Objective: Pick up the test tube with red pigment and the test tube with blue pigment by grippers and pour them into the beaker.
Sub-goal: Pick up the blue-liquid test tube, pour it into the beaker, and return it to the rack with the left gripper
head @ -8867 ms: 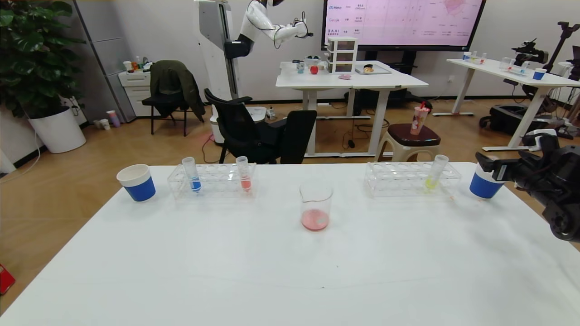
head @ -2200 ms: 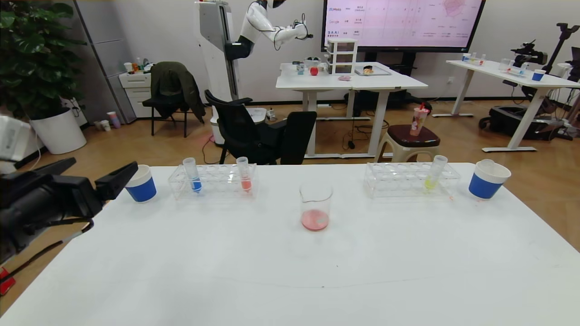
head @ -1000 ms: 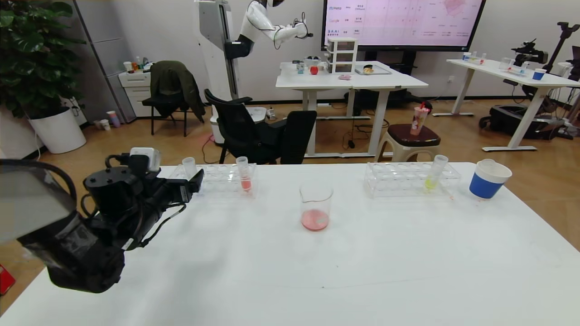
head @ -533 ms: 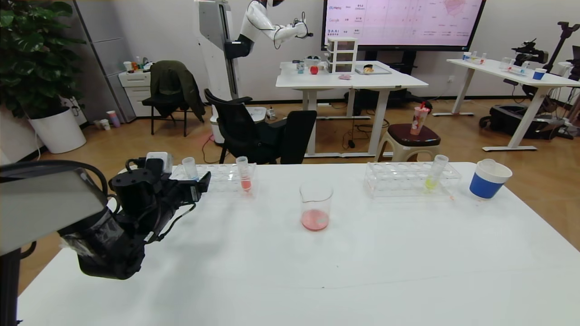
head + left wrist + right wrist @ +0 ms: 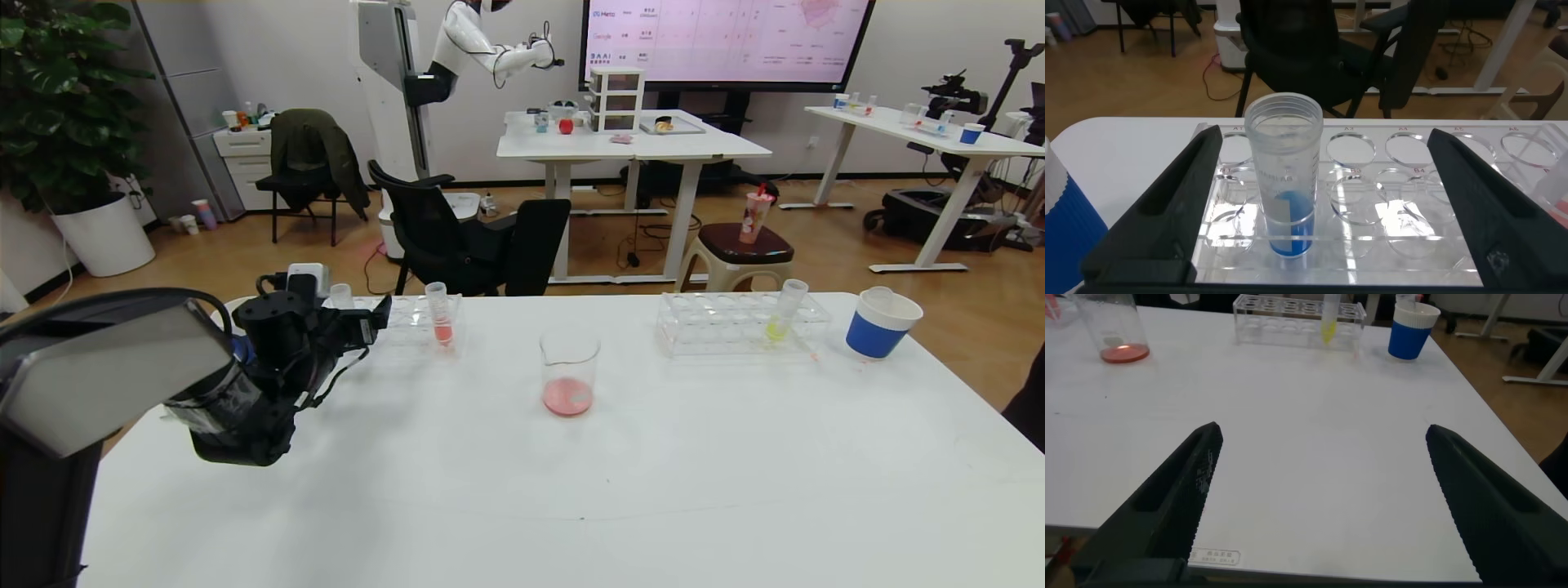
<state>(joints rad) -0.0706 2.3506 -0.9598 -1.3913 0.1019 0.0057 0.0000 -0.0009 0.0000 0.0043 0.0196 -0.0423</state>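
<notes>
My left gripper needs to take hold of the blue tube next by its upper part below the tube's rim, since the rack surrounds the tube's lower half.
The test tube with blue pigment stands upright in the left clear rack, and only its top shows in the head view. My left gripper is open at the rack's left end. In the left wrist view its fingers reach past both sides of the blue tube without touching it. The test tube with red pigment stands further right in the same rack. The beaker sits mid-table with red liquid at its bottom. My right gripper hangs open over the table's near right side, holding nothing.
A second clear rack at the back right holds a yellow-liquid tube, with a blue-banded paper cup beside it. Another blue-banded cup stands just left of the left rack. Chairs stand behind the table's far edge.
My left arm has moved forward and rightward to the left rack, bringing its open fingers around the blue tube. Tubes, beaker and cups have not moved.
</notes>
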